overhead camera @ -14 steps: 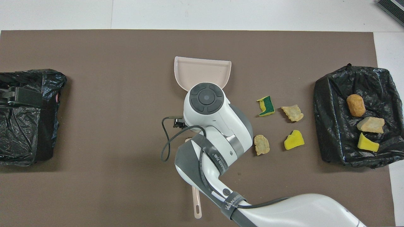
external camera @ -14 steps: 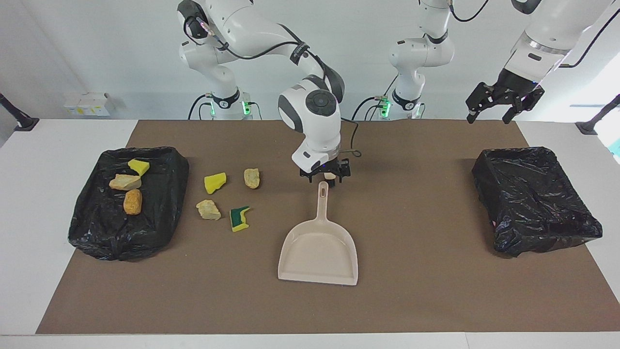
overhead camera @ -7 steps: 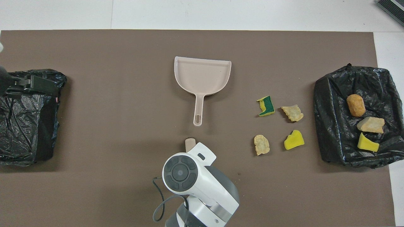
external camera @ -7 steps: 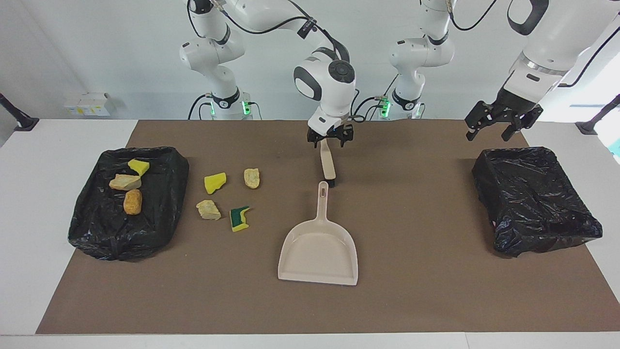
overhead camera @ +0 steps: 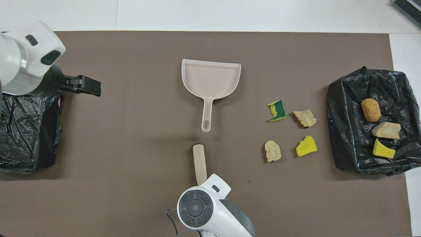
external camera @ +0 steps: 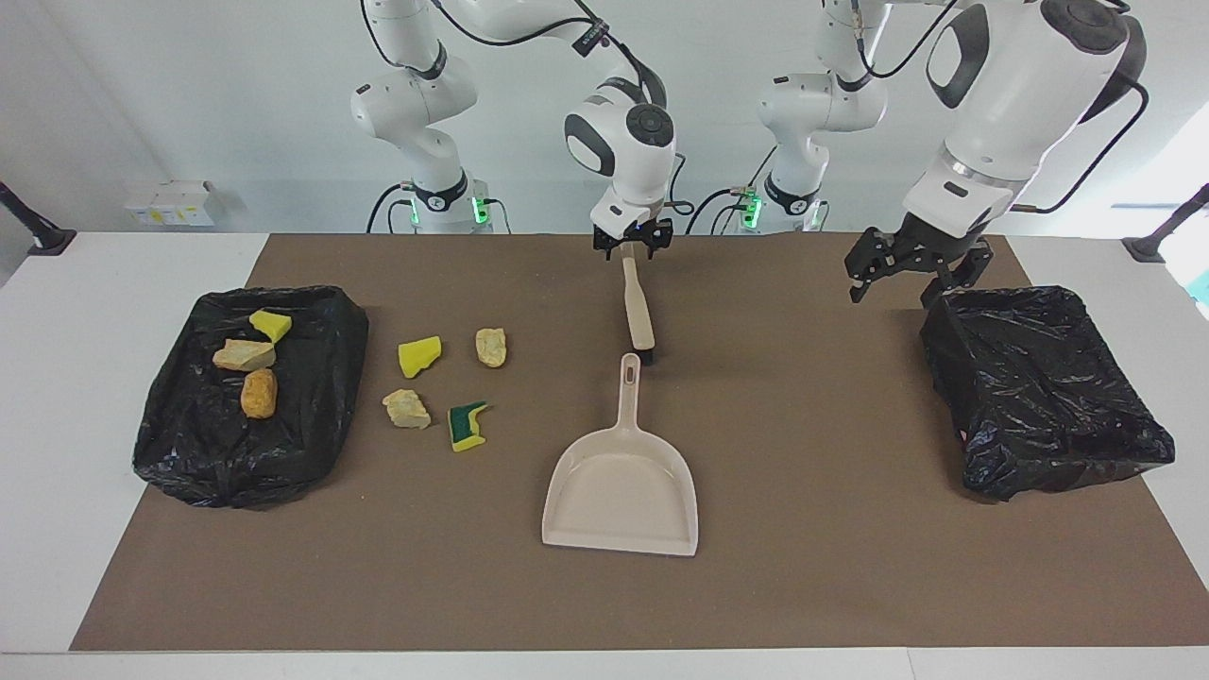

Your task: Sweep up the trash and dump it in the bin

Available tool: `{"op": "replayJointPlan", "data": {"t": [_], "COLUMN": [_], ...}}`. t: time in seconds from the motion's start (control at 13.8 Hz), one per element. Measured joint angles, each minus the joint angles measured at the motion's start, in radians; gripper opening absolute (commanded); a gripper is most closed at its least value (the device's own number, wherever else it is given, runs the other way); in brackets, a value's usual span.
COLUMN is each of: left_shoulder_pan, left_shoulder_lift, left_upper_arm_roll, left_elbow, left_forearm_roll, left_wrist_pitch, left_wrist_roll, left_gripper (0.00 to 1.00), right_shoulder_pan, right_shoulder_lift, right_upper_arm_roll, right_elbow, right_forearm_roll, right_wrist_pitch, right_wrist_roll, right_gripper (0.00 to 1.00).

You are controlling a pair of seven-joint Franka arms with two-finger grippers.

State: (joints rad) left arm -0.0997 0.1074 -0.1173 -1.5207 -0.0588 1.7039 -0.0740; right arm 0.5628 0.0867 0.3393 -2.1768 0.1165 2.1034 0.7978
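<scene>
I should grab the dustpan by its narrow handle (overhead camera: 207, 116) with my left gripper next, because the broad pan is wider than my fingers can span.
Several trash chunks lie on the brown mat: a yellow one (external camera: 418, 356), two tan ones (external camera: 490, 347) (external camera: 407, 409) and a yellow one with a green face (external camera: 467, 425). Three more, yellow (external camera: 270, 325), tan (external camera: 244, 355) and orange (external camera: 259, 393), lie in the black-lined bin (external camera: 312, 378) at the right arm's end. My right gripper (external camera: 631, 247) is over the handle end of the beige brush (external camera: 638, 316), which lies flat with its bristles toward the dustpan. My left gripper (external camera: 911, 279) hangs open and empty over the mat beside the other bin.
The beige dustpan (external camera: 621, 491) lies mid-mat, its handle pointing at the brush (overhead camera: 199, 161). A second black-lined bin (external camera: 1039, 397) stands at the left arm's end with nothing showing in it. The right arm's wrist (overhead camera: 197, 207) covers the brush's handle end from above.
My right gripper left the brush's bristle end and drew back and down along the handle toward the robots. My left gripper came down and in toward mid-table. The brush has not moved.
</scene>
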Motion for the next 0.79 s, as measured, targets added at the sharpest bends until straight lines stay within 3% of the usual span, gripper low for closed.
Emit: {"op": "replayJointPlan", "data": {"t": [0.22,0.43,0.79], "left_shoulder_pan": [-0.033,-0.088,-0.183], "left_shoulder_lift": [0.034,0.087,0.18], "left_upper_arm_roll": [0.0,-0.001,-0.001], "left_elbow": [-0.001,-0.002,0.0], "left_forearm_roll": [0.0,0.024,0.036], "left_wrist_pitch": [0.054,0.124,0.236], "left_wrist_roll": [-0.023,-0.091,-0.199], "left_gripper": [1.0,1.0,1.0], "right_shoulder_pan": [0.0,0.0,-0.006], "right_shoulder_lift": [0.0,0.0,-0.002], "right_upper_arm_roll": [-0.003,-0.003,-0.005], "right_elbow": [0.0,-0.001,0.005], "right_forearm_roll": [0.001,0.015,0.028], "right_wrist_pitch": [0.0,0.0,-0.003], "right_wrist_roll": [0.0,0.0,0.0], "right_gripper": [0.4,0.0,0.0]}}
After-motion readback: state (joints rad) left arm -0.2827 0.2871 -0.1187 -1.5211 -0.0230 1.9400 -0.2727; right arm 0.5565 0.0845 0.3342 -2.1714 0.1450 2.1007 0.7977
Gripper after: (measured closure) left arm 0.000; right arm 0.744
